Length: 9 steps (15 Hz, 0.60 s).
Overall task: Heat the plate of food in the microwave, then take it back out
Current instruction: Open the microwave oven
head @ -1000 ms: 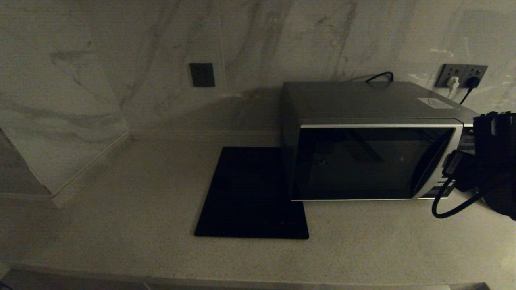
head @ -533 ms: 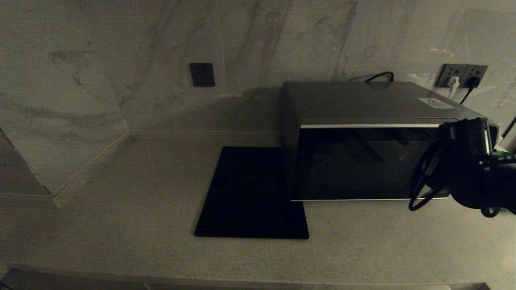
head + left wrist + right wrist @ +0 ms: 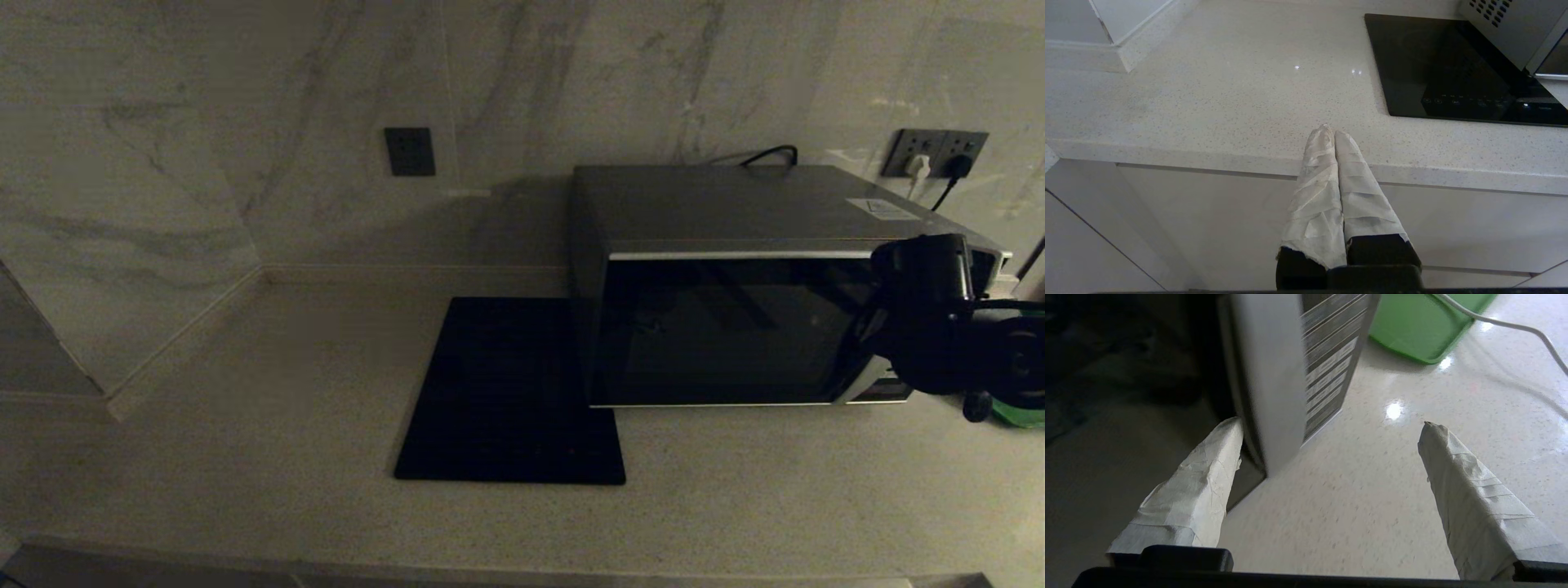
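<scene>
My fingers stop short of the silver door trim (image 3: 1274, 375), so closing now would miss. My right gripper should move about 3 cm toward the trim and about 2 cm down next, then close on the trim.
The microwave (image 3: 735, 286) stands on the counter at the right, its dark glass door shut. The plate of food is out of view. My right arm (image 3: 931, 318) hangs in front of the microwave's right end, covering the button panel there. In the right wrist view my right gripper (image 3: 1331, 424) is open and empty. One taped finger (image 3: 1208, 482) sits by the dark door glass, beside the silver door trim (image 3: 1274, 375); the other finger (image 3: 1466, 486) is over bare counter. The button panel (image 3: 1331, 359) is just beyond the trim. My left gripper (image 3: 1331, 131) is shut, empty, parked before the counter's front edge.
A flat black square hob (image 3: 510, 392) lies left of the microwave. A green tray (image 3: 1425, 322) sits right of the microwave, with a white cable (image 3: 1515, 326) running over it. Wall sockets (image 3: 935, 153) are behind the microwave.
My right arm has swung in from the right edge, leftwards and a little lower, to the microwave's right front. A corner of the green tray now shows below it.
</scene>
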Motion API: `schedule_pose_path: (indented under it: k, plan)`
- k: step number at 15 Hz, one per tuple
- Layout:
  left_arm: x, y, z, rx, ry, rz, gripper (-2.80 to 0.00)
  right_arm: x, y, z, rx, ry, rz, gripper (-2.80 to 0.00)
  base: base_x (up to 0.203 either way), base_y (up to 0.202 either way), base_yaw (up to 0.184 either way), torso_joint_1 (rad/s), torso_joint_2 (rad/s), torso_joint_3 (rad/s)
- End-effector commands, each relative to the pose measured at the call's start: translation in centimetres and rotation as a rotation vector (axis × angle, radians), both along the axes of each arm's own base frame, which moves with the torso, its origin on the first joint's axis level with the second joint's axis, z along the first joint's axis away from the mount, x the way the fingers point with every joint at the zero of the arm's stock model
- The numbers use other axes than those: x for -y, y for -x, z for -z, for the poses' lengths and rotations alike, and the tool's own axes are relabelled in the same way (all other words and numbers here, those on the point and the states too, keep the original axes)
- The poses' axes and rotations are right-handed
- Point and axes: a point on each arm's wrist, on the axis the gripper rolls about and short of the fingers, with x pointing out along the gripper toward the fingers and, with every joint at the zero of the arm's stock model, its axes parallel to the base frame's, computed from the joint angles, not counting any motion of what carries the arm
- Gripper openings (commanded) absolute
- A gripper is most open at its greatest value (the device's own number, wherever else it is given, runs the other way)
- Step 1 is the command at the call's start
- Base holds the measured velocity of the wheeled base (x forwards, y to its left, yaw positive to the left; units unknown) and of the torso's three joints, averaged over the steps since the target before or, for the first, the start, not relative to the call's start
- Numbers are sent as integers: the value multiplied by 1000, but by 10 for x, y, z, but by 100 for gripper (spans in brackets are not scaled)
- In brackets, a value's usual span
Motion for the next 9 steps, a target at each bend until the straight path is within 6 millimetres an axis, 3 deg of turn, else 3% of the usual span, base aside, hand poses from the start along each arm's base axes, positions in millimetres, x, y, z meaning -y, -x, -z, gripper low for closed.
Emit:
schedule_pose_path:
  k: [1, 9]
  plan:
    - [0, 0, 0, 0, 1, 0, -280, 7, -8, 5, -7, 2, 28, 0, 0, 0, 0, 0, 0, 0]
    - [0, 0, 0, 0, 1, 0, -280, 17, -30, 12, -6, 3, 59, 0, 0, 0, 0, 0, 0, 0]
